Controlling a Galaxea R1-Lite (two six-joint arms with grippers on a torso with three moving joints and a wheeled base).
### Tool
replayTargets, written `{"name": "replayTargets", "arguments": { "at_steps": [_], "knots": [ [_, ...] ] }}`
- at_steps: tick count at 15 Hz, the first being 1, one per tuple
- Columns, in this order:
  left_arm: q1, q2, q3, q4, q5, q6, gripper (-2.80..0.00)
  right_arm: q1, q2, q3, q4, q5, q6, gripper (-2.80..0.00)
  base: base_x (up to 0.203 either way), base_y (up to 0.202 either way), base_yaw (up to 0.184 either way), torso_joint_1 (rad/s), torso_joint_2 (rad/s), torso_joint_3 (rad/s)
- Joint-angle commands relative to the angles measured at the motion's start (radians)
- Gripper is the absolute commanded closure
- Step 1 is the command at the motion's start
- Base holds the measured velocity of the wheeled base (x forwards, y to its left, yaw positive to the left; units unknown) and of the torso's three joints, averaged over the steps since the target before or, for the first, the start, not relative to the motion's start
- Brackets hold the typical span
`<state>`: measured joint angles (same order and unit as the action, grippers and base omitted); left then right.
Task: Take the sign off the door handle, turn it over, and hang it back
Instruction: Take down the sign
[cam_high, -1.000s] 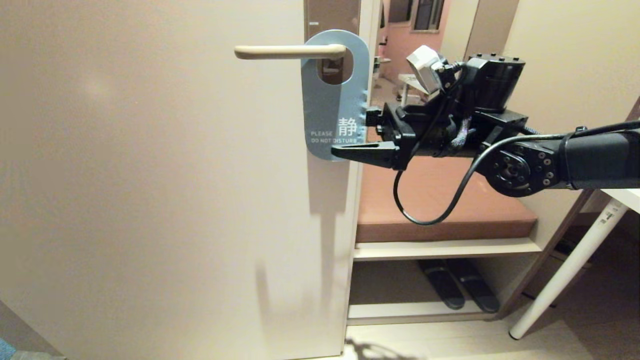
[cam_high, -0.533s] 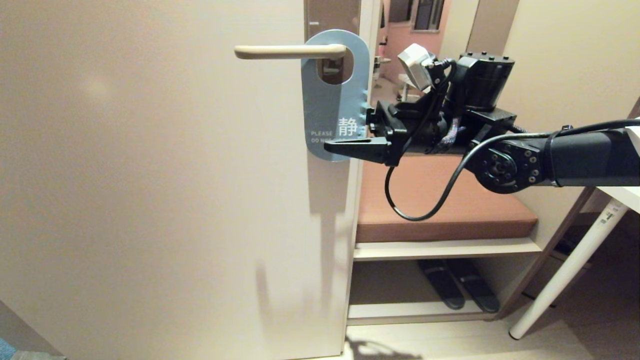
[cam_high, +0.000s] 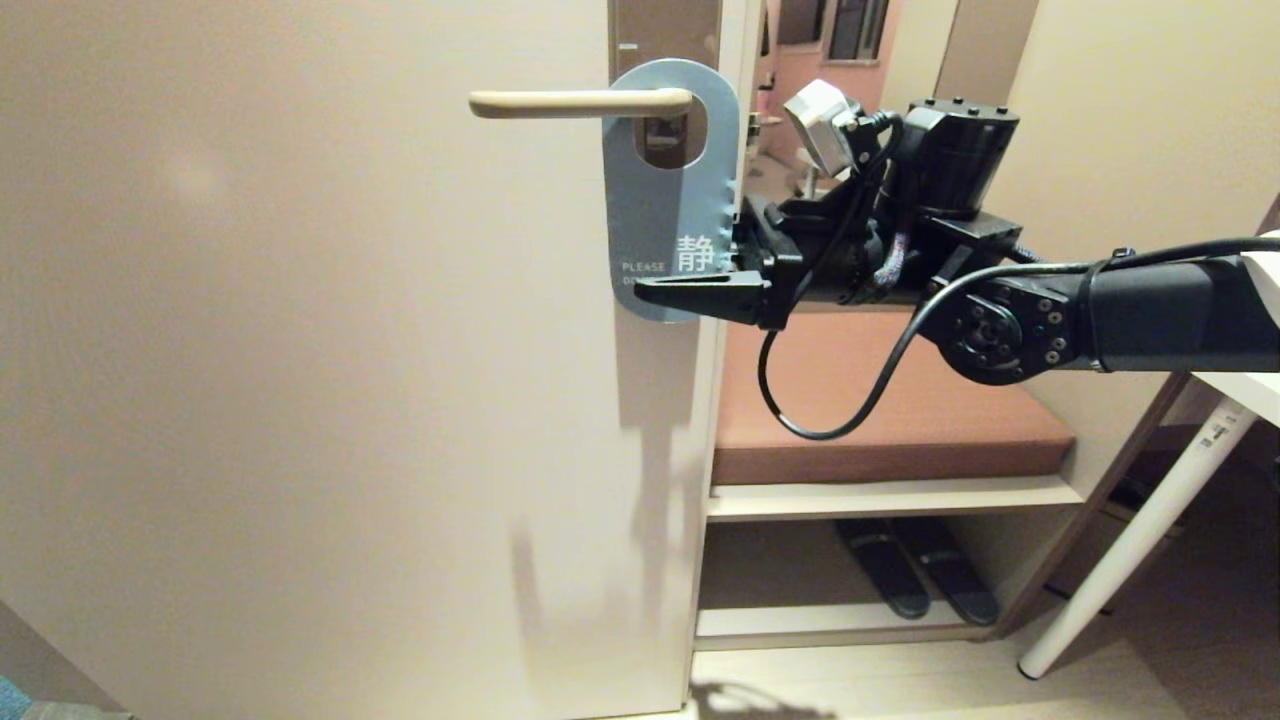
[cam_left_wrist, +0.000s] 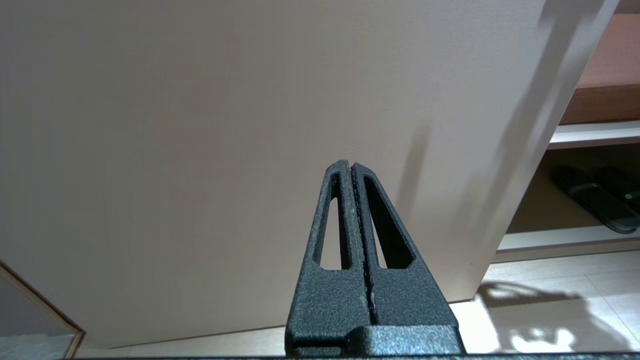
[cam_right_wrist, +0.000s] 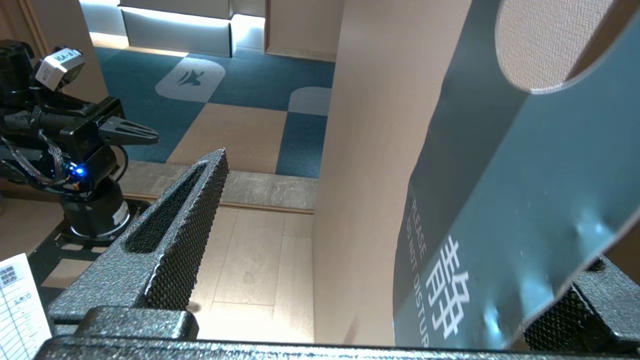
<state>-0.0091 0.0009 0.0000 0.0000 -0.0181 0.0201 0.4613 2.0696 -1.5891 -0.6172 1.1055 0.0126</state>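
Observation:
Next, my right gripper grabs the sign by its lettered end (cam_high: 692, 253), leaving the sign's oval hole (cam_high: 672, 142) free to slip off the door handle.
The blue sign (cam_high: 665, 190) hangs by its oval hole on the cream door handle (cam_high: 580, 102), blue "DO NOT DISTURB" face outward. My right gripper (cam_high: 655, 268) reaches in from the right, open, astride the sign's lower end. One finger (cam_high: 700, 292) crosses in front of the lettering; the other is behind the card. In the right wrist view the sign (cam_right_wrist: 525, 200) stands between the fingers, lying against the far finger (cam_right_wrist: 595, 300) and well clear of the near one (cam_right_wrist: 175, 235). My left gripper (cam_left_wrist: 350, 167) is parked low, shut and empty, facing the door.
The beige door (cam_high: 300, 400) fills the left; its free edge is just right of the sign. Beyond it stands a bench with a brown cushion (cam_high: 900, 400) and dark slippers (cam_high: 915, 580) on a shelf below. A white table leg (cam_high: 1130, 540) slants at the right.
My right gripper has slid left and slightly up, so its front finger now reaches farther across the sign's lower end and covers more lettering. The sign still hangs; the left arm is still.

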Motion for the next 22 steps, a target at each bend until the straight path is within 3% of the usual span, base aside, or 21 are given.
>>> {"name": "replayTargets", "arguments": {
  "at_steps": [1,10,11,22],
  "knots": [
    [0.0,0.001,0.0,0.0,0.0,0.0,0.0,0.002,-0.002,-0.002,-0.005,0.007,0.0,-2.8,0.0,0.0,0.0,0.0,0.0,0.0],
    [0.0,0.001,0.0,0.0,0.0,0.0,0.0,0.002,-0.003,-0.003,-0.005,0.007,0.0,-2.8,0.0,0.0,0.0,0.0,0.0,0.0],
    [0.0,0.001,0.0,0.0,0.0,0.0,0.0,0.0,-0.003,-0.003,-0.005,0.007,0.0,0.0,0.0,0.0,0.0,0.0,0.0,0.0],
    [0.0,0.001,0.0,0.0,0.0,0.0,0.0,-0.022,-0.008,0.021,-0.004,0.004,-0.003,0.0,0.0,0.0,0.0,0.0,0.0,0.0]
  ]
}}
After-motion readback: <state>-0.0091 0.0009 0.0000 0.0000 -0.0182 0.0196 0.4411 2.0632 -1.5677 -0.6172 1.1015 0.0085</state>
